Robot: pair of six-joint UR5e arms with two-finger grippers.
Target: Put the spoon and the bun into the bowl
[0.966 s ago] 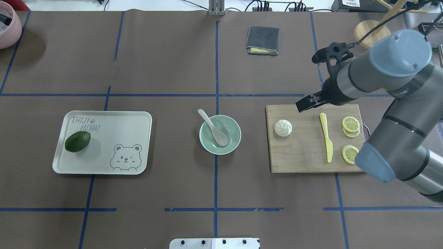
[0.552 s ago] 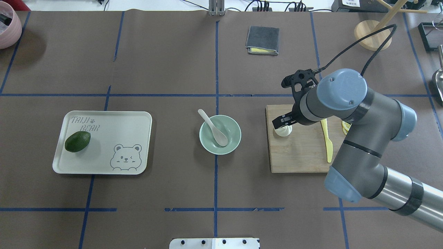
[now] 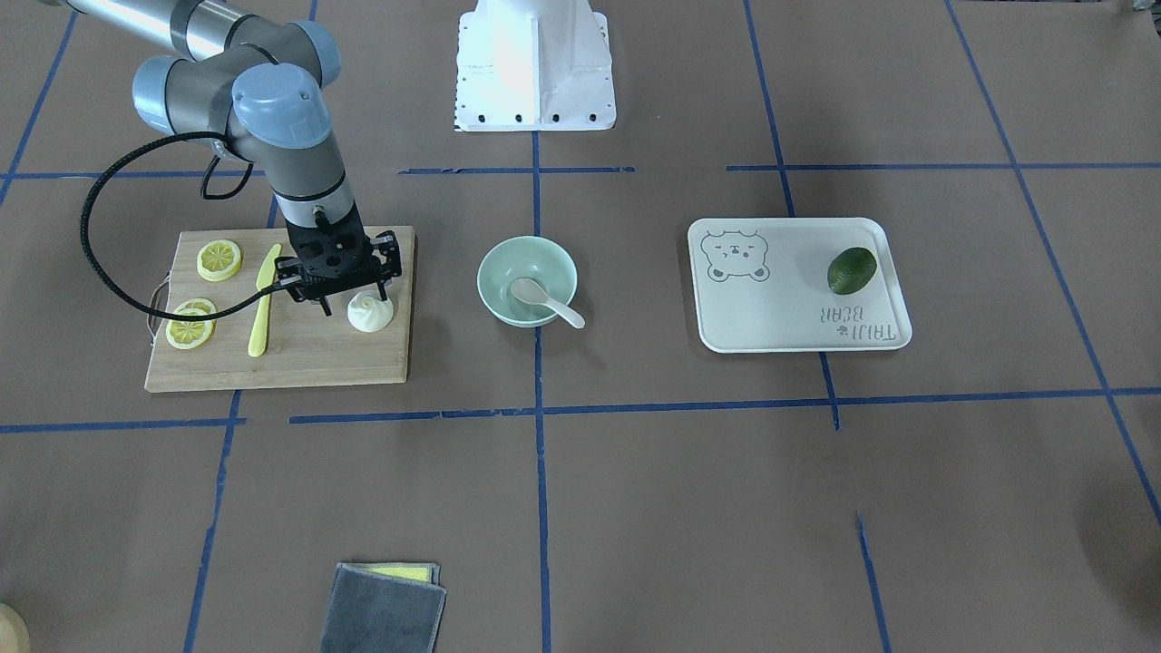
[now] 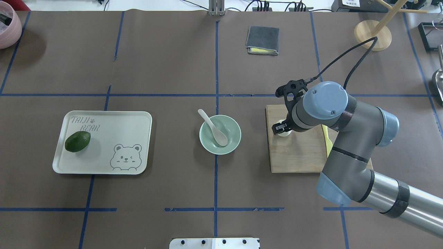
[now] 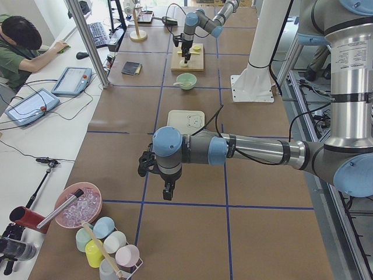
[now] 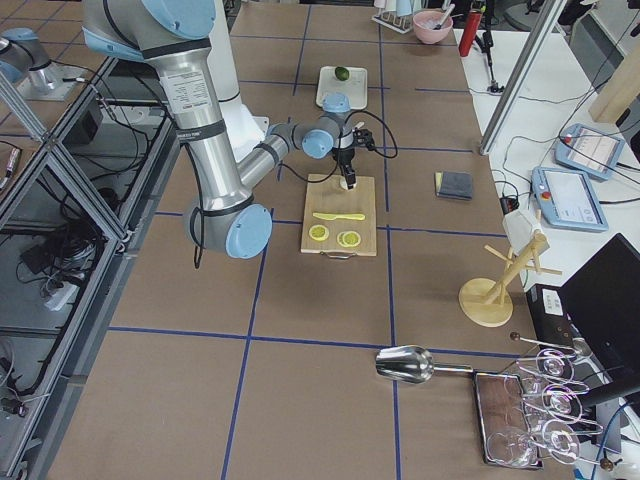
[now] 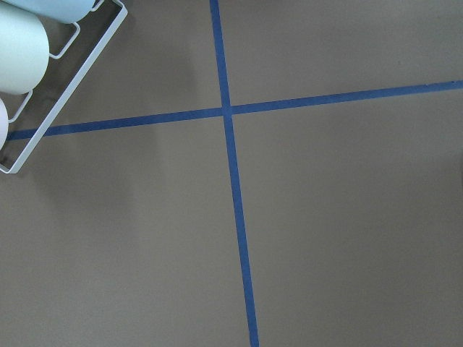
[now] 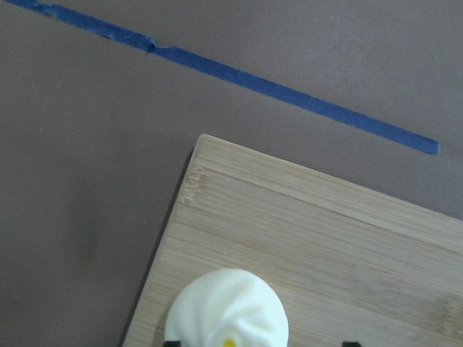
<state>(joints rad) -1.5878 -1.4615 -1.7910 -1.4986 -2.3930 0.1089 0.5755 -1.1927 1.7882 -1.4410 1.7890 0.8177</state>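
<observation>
The white bun needs to go in the bowl, so my right gripper will next grab the bun by its yellowish tip (image 8: 228, 343).
The white bun (image 3: 370, 313) sits on the wooden cutting board (image 3: 308, 363). My right gripper (image 3: 355, 300) hangs open just above it, one finger on each side. In the right wrist view the bun (image 8: 230, 309) fills the bottom edge, between dark fingertips (image 8: 349, 343). From overhead the gripper (image 4: 281, 128) covers most of the bun (image 4: 284, 134). The cream spoon (image 4: 214, 128) lies with its scoop in the mint-green bowl (image 4: 232, 127) and its handle over the rim. My left gripper (image 5: 167, 192) shows only in the exterior left view, far from these things, and I cannot tell its state.
A yellow knife (image 3: 262, 313) and lemon slices (image 3: 219, 259) share the board. A bear tray (image 4: 104, 152) holds a green fruit (image 4: 77, 141) left of the bowl. A grey cloth (image 4: 262, 40) lies at the back. A cup rack (image 7: 29, 65) is beside the left wrist.
My right arm has swung left and down from behind the board, and its gripper now hangs over the bun. The spoon, bowl and bun have not moved.
</observation>
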